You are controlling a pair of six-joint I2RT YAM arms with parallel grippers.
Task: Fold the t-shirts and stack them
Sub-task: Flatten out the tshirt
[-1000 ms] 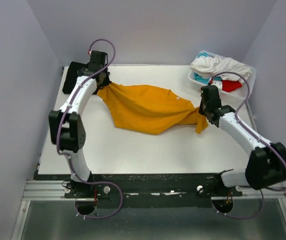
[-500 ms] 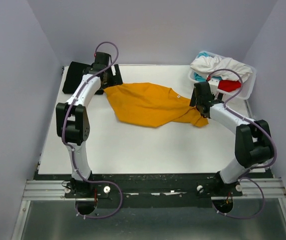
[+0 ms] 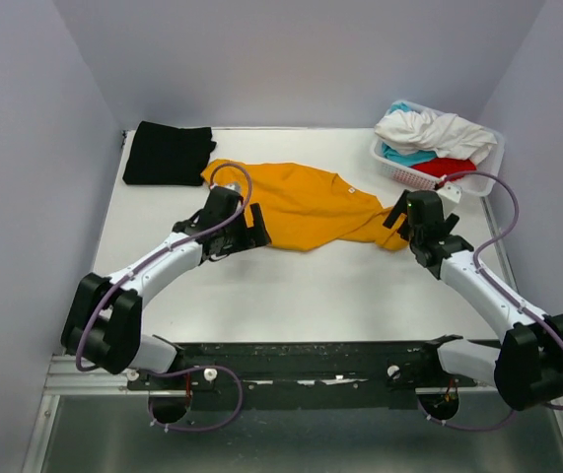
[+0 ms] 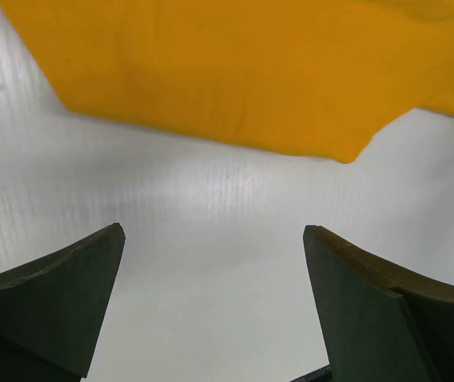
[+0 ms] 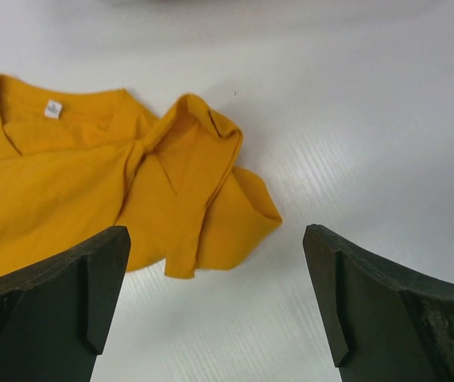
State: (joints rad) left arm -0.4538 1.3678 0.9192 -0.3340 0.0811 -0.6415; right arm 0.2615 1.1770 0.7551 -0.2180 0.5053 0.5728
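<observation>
I should grab the t-shirt by its crumpled sleeve's near edge with my right gripper next. Then I can spread it flat for folding.
A mustard-orange t-shirt lies loosely spread on the white table, collar and label toward the back, with its right sleeve crumpled. A black t-shirt lies folded at the back left corner. My left gripper hovers open at the orange shirt's near left edge, with only bare table between its fingers. My right gripper is open just right of the bunched sleeve and holds nothing. Its fingers frame bare table.
A white lattice basket stands at the back right corner. It holds a white t-shirt, a teal one and a red one. The table's dark front rail runs between the arm bases.
Both grippers opened and let the orange shirt drop onto the table. The left arm swung from the back left corner to the shirt's near edge. The right arm drew back slightly.
</observation>
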